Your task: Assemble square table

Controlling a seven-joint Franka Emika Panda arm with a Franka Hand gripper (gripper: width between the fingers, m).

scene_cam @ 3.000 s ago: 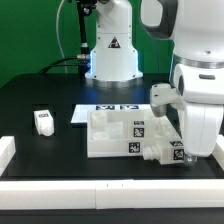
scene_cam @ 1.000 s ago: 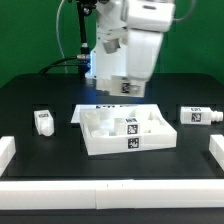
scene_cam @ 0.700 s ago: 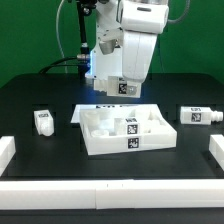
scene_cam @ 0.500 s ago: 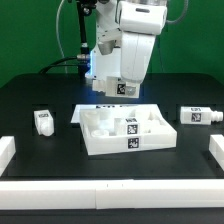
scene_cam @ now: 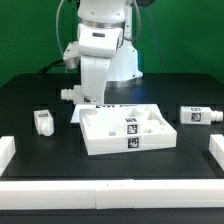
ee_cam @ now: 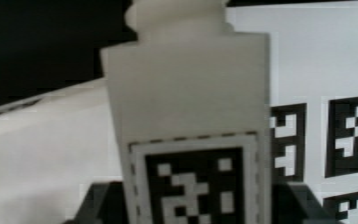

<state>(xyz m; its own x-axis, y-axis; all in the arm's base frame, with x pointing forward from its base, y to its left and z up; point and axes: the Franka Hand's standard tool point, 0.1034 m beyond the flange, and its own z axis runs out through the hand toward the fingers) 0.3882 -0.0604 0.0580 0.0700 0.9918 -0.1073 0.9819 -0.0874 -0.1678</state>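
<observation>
My gripper should keep hold of the leg for now, until it has moved about 8 cm across, toward the other leg on the black surface, and about 5 cm down. The held leg's bottom side is still high, mostly over the white parts (scene_cam: 110, 140), so if I opened now, the leg would drop.
The square table's white slab (scene_cam: 110, 140) lies at the table's middle, rim up, with a tagged white piece (scene_cam: 130, 124) standing inside it. My gripper (scene_cam: 84, 97) hangs above the slab's back corner on the exterior view's left. It is shut on a white leg (ee_cam: 185, 110), whose tag faces the wrist camera. The leg's peg end (scene_cam: 68, 94) sticks out toward the exterior view's left. Dark fingers (ee_cam: 108, 200) flank the leg. A loose leg (scene_cam: 43, 122) lies at the exterior view's left and another (scene_cam: 197, 116) at its right.
The marker board (scene_cam: 78, 115) lies behind the slab and shows beside the leg in the wrist view (ee_cam: 327, 120). Long white bars line the front (scene_cam: 110, 190), the exterior view's left (scene_cam: 5, 150) and right (scene_cam: 216, 150). The robot base (scene_cam: 125, 65) stands at the back.
The arm has lifted a leg from the front right and swung it across to the exterior view's left, over the slab's back-left corner. The slab has turned a little, but both loose legs have not moved.
</observation>
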